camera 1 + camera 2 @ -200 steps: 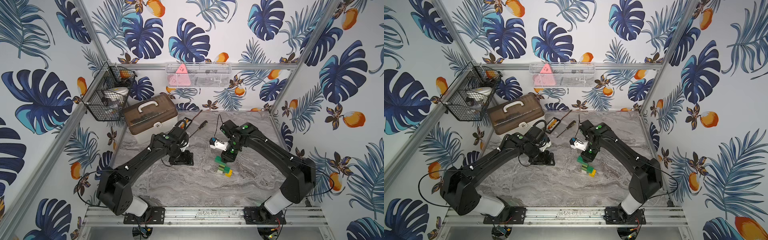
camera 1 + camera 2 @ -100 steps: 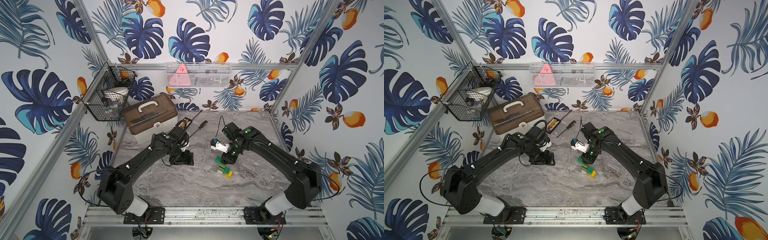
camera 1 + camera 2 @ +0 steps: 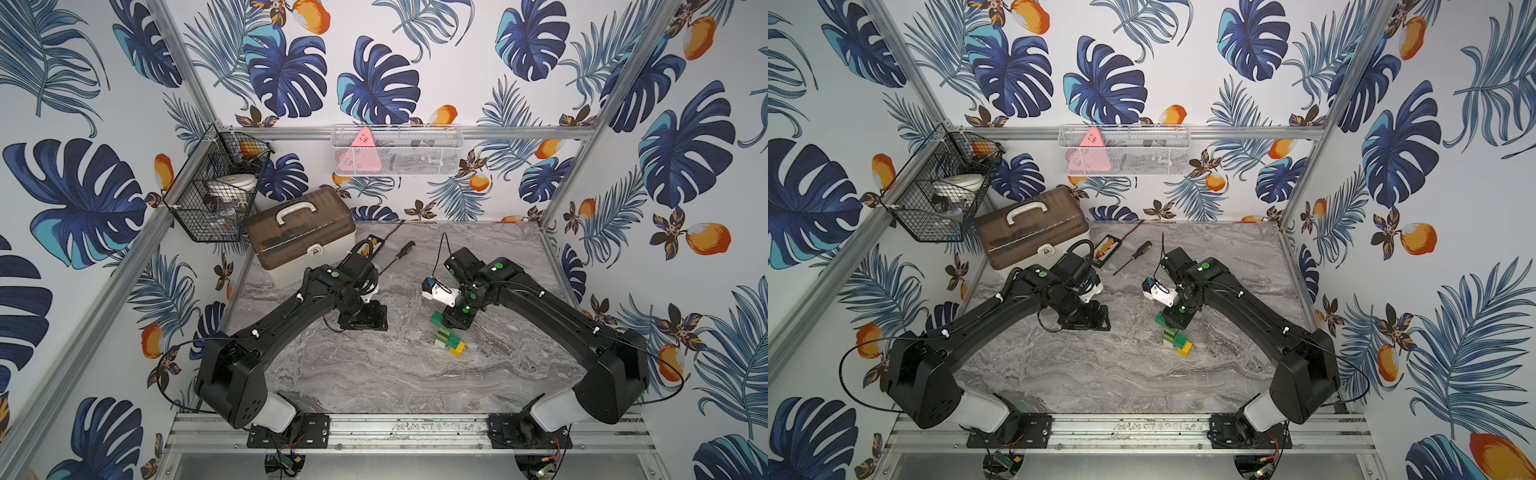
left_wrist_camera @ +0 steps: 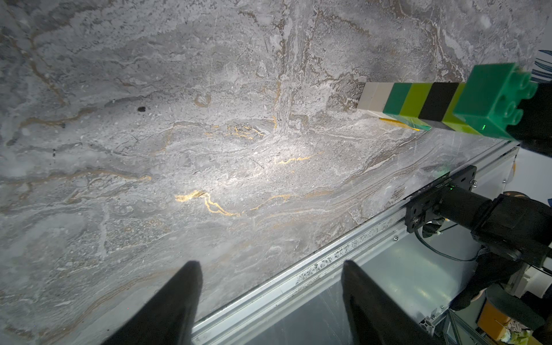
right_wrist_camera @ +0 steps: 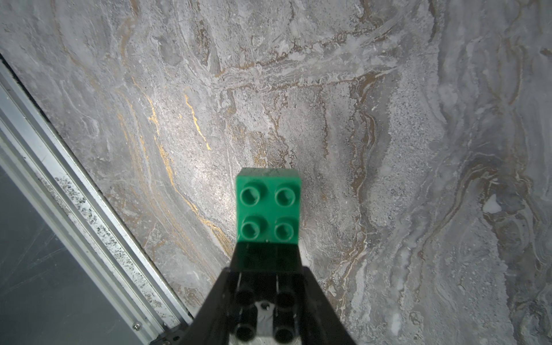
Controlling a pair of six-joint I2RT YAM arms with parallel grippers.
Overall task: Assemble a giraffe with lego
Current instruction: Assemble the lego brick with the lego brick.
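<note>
My right gripper holds the black brick (image 5: 267,257) square on the top dark-green brick (image 5: 268,210) and should open now. The black brick would rest there if released.
The giraffe (image 3: 445,336) (image 3: 1172,336) is an upright column of joined bricks right of the table's middle, seen in both top views. Its white and yellow end is down at the tabletop and a dark-green brick (image 5: 268,206) is on top. My right gripper (image 3: 456,321) (image 3: 1178,318) (image 5: 267,270) is shut on the black brick just beside that green one. The left wrist view shows the giraffe (image 4: 433,101) banded white, green, lime and black. My left gripper (image 3: 363,323) (image 3: 1086,322) (image 4: 270,264) stands open and empty, left of the giraffe, low over the table.
A brown toolbox (image 3: 299,232) sits at the back left, with a screwdriver (image 3: 401,251) and a small parts case (image 3: 370,245) beside it. A black wire basket (image 3: 216,187) and a white mesh shelf (image 3: 395,151) hang on the walls. A metal rail (image 3: 374,428) edges the front.
The right arm's elbow has shifted slightly to the right while its gripper keeps hold of the giraffe at about the same spot. The left arm has not moved.
</note>
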